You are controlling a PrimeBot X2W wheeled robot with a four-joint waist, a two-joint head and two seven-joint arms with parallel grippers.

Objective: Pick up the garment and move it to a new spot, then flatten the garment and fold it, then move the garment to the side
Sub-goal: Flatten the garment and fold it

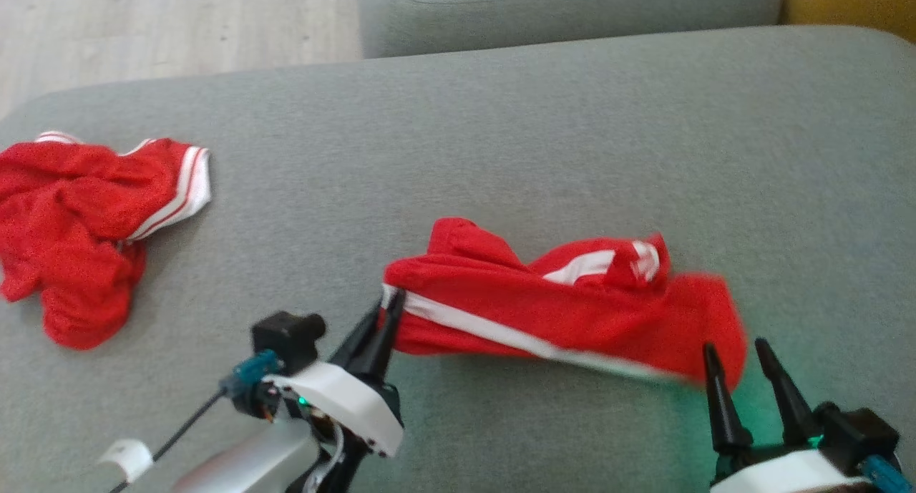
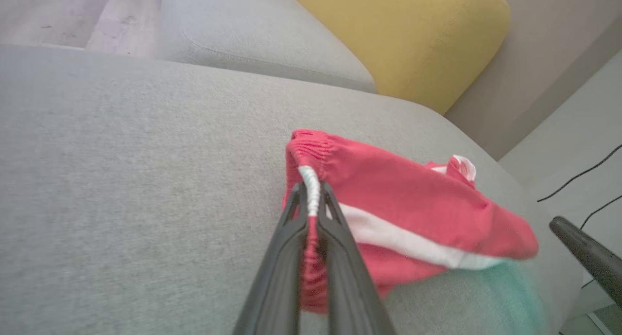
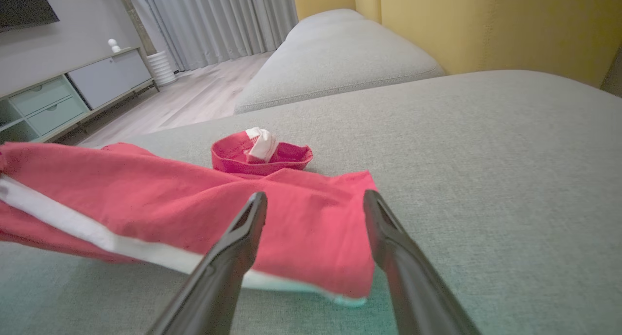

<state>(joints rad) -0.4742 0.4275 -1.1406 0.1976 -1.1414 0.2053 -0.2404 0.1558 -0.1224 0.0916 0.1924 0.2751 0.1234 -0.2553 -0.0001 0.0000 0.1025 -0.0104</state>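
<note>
I need to grab the garment (image 1: 549,313) by its white-striped leg hem corner with my right gripper next. This will stretch the garment flat for folding.
A red garment (image 1: 565,303) with a white side stripe lies stretched across the grey sofa seat (image 1: 501,135), partly lifted at its left end. My left gripper (image 1: 390,300) is shut on that end's elastic waistband corner; the left wrist view has the fabric (image 2: 403,203) pinched between the two fingers (image 2: 311,199). My right gripper (image 1: 733,350) stands open just in front of the garment's right end, not touching it. In the right wrist view its fingers (image 3: 316,199) frame the red cloth's (image 3: 194,199) near corner.
A second crumpled red garment (image 1: 79,221) with white trim lies at the seat's left. Another grey cushion (image 1: 565,6) and a yellow cushion (image 2: 398,38) sit behind. Wooden floor (image 1: 172,28) lies past the far left edge.
</note>
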